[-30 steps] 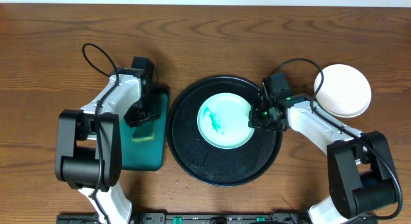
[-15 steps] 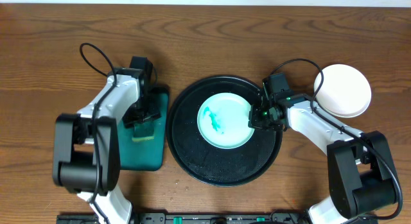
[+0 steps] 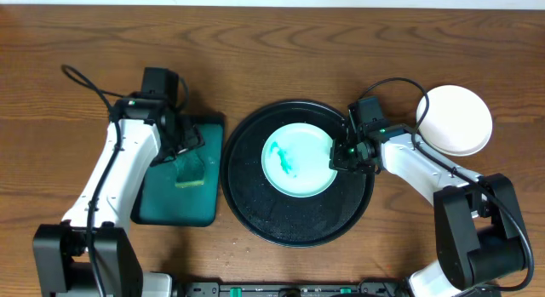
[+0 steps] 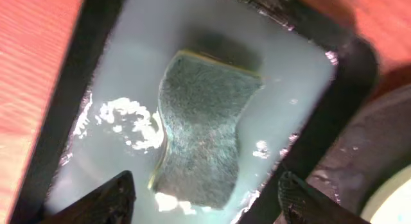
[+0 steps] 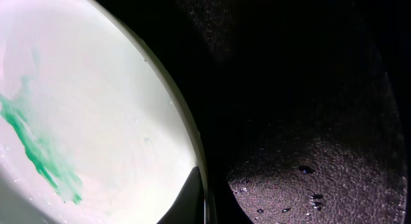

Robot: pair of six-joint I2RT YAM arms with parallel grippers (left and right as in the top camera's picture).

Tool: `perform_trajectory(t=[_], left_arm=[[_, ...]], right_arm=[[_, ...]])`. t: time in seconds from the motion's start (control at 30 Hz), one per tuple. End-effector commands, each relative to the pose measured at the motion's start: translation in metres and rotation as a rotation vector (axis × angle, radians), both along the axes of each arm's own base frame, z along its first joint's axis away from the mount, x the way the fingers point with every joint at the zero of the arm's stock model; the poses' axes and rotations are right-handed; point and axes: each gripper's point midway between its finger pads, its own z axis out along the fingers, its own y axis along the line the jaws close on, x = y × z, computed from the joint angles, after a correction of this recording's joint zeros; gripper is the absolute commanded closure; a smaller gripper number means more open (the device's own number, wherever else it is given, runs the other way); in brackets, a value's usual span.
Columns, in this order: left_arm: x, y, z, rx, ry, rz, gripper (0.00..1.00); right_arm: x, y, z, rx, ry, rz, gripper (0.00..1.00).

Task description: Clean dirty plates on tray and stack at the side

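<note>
My left gripper is to grab the sponge next across its long sides toward the sponge's near end (image 3: pixel 190 174) (image 4: pixel 198 168), leaving the sponge's far end free to clean the plate.
A pale mint-green plate (image 3: pixel 298 159) with a green smear lies in the large round black tray (image 3: pixel 255 203). My right gripper (image 3: pixel 339 154) is shut on the plate's right rim. In the right wrist view one finger of the right gripper (image 5: pixel 202 195) lies on the plate (image 5: pixel 96 108), with the rim pinched and the smear at the left. A white plate (image 3: pixel 456 120) sits on the table to the right of the tray. My left gripper (image 3: pixel 179 142) is open and empty, hovering over the sponge (image 4: pixel 205 137); its fingers (image 4: pixel 205 205) flank the sponge's near end without touching it.
The sponge (image 3: pixel 192 173) lies in the dark teal rectangular tray (image 3: pixel 170 203), wet with foam, left of the black tray. Cables loop from both arms. The black tray's floor (image 5: pixel 321 179) holds water drops.
My left arm has swung to the left and its gripper has shifted slightly left and back over the teal tray. The sponge, plates and right arm have stayed put.
</note>
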Motion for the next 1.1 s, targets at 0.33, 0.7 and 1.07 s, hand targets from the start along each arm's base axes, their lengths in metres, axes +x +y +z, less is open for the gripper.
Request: perform_trajectory(t=[0.33,0.7,1.07], left_arm=[[-0.014,-0.007,-0.034,-0.085,0.068,-0.049,0.34],[-0.019,-0.006,-0.086,-0.083,0.209,-0.039,0.54],[-0.015,-0.006,-0.062,-0.082,0.144,-0.042,0.93]], right_arm=[[-0.015,0.001,-0.016,-0.005,0.062,0.034,0.99],[-0.017,0.002,-0.016,0.000,0.069,0.036,0.99],[-0.019,0.001,-0.016,-0.003,0.080,0.035,0.99]])
